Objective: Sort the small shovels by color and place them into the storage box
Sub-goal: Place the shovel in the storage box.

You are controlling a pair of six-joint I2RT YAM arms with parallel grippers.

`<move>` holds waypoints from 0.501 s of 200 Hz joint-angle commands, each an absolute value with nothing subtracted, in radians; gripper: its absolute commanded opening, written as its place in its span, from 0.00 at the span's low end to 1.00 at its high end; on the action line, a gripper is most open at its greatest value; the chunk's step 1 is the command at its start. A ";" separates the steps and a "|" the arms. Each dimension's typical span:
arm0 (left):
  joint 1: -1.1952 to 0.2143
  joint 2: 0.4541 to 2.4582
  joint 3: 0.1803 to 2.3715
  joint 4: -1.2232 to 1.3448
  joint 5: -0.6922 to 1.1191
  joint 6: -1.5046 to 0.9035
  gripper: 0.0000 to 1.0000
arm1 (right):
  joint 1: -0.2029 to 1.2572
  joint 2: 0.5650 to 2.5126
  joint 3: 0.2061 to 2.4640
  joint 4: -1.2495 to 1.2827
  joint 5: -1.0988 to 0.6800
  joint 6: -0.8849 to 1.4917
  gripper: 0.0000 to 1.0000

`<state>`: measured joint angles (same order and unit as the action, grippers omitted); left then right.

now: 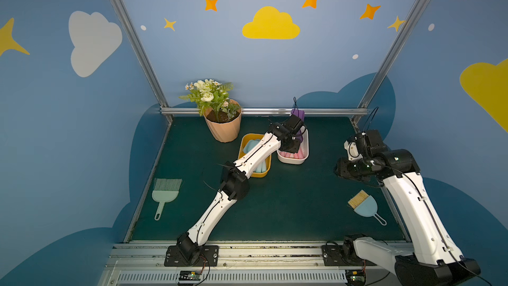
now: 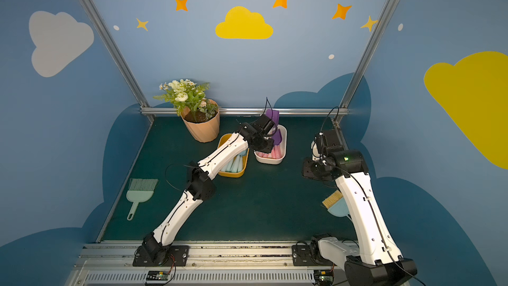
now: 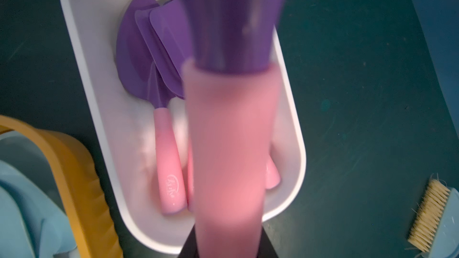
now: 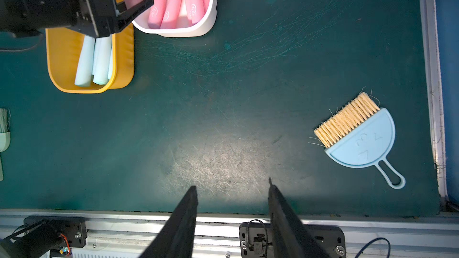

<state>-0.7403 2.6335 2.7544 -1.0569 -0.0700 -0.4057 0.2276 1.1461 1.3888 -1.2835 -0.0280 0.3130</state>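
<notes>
The purple shovel's blade [image 1: 298, 113] juts above the white box's far rim, so the shovel goes lower, before my left gripper releases it.
My left gripper [image 1: 294, 136] is shut on the pink handle of a purple shovel [image 3: 228, 132], held above the white storage box [image 3: 82, 70]. Its purple blade [image 1: 298, 114] sticks up toward the back wall. Several more purple shovels [image 3: 149, 65] with pink handles [image 4: 169, 8] lie in that box. To its left, a yellow storage box [image 1: 242, 144] holds light blue shovels [image 4: 94, 63], partly hidden under my left arm. My right gripper [image 4: 232, 187] is open and empty above bare mat at the right side, well apart from both boxes.
A potted flower plant [image 1: 223, 127] stands at the back left, close to the yellow box. A mint-green hand brush [image 1: 165, 193] lies near the left edge. A blue hand brush with tan bristles [image 1: 364, 206] lies at the front right, beside my right arm.
</notes>
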 commanded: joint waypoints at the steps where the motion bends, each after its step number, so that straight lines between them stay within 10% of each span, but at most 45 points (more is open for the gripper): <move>1: -0.716 2.655 2.766 -0.995 -0.069 -0.410 0.03 | 0.223 1.149 1.373 -1.265 -0.043 0.304 0.48; 100: -0.704 2.731 2.770 -1.027 -0.025 -0.402 0.03 | 0.222 1.165 1.367 -1.248 -0.046 0.300 0.48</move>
